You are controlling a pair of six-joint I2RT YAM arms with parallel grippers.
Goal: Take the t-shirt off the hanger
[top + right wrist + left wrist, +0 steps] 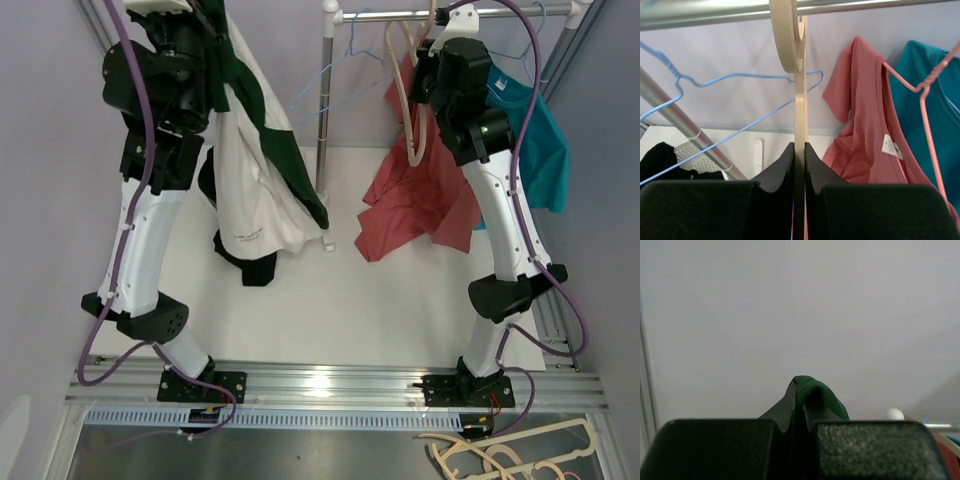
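The cream hanger (pixel 412 120) goes toward the empty blue hanger on the left first, still in my right gripper. It is too early to open, since the cream hanger would settle on the bar by the red shirt.
A white and dark green t-shirt (pixel 255 190) hangs in folds from my left gripper (pixel 207 18) at the upper left, its hem near the table. In the left wrist view the left gripper (pixel 799 385) is shut on a fold of the green fabric (pixel 822 394). A cream hanger (pixel 412 120) carries no shirt. My right gripper (pixel 428 52) holds it under the rail (pixel 420 15). In the right wrist view the right gripper (pixel 799 146) is shut on the hanger's neck (pixel 799 100), whose hook curls up at the rail (pixel 715 15).
A red shirt (pixel 415 205) on a pink wire hanger (pixel 920 87) and a teal shirt (pixel 540 140) hang right of the cream hanger. A bare blue wire hanger (pixel 740 77) hangs left of it. A black garment (pixel 250 262) lies on the table. The rack pole (pixel 324 100) stands mid-back.
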